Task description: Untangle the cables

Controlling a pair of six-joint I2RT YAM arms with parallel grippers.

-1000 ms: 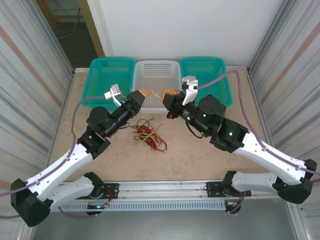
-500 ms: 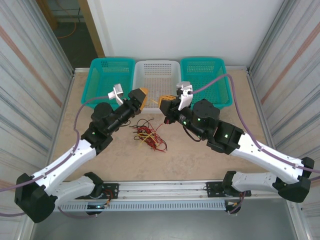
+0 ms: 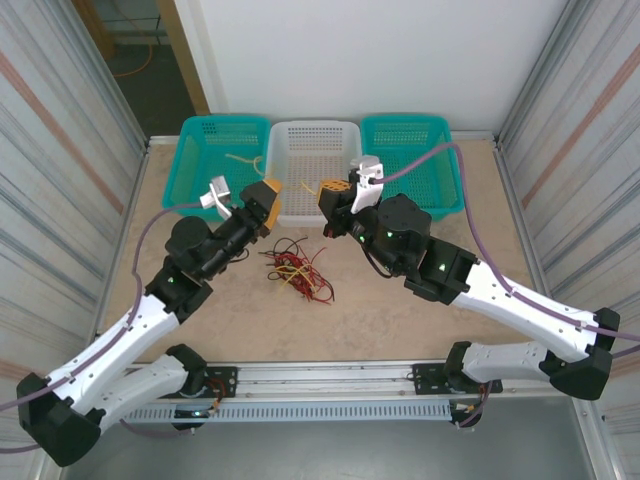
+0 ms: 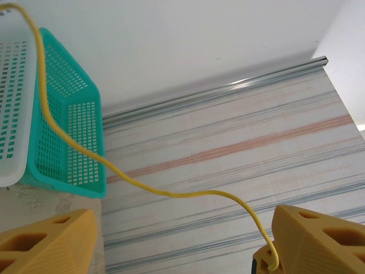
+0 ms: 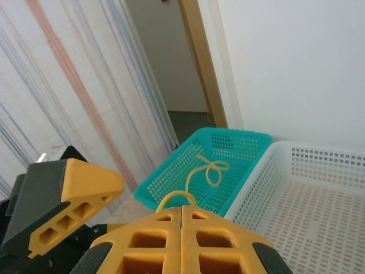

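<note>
My left gripper grabs the yellow cable next by its loose part beyond the right gripper, to lay it in the teal basket.
A tangle of red, yellow and black cables point(image 3: 297, 272) lies on the table between the arms. One yellow cable point(image 4: 142, 185) is pulled free of it. My right gripper point(image 3: 335, 194) point(image 5: 181, 214) is shut on this cable, and a small loop sticks out above the closed fingertips. The far end sticks out in the air above the left teal basket point(image 5: 171, 171) point(image 3: 200, 150). My left gripper point(image 3: 262, 200) point(image 4: 182, 220) is open, its fingers wide apart. The yellow cable runs past its fingers point(image 4: 319, 240). Both grippers hover in front of the baskets, above the tangle.
A white basket point(image 3: 316, 135) stands between the two teal ones, the right teal basket point(image 3: 440, 160) behind my right arm. Striped walls close in the left and right sides. Purple-grey hoses arc off both arms. The aluminium rail runs along the near edge.
My left gripper has shifted left and back. My right gripper has edged toward the baskets. The yellow cable's end now hangs in the air over the left teal basket.
</note>
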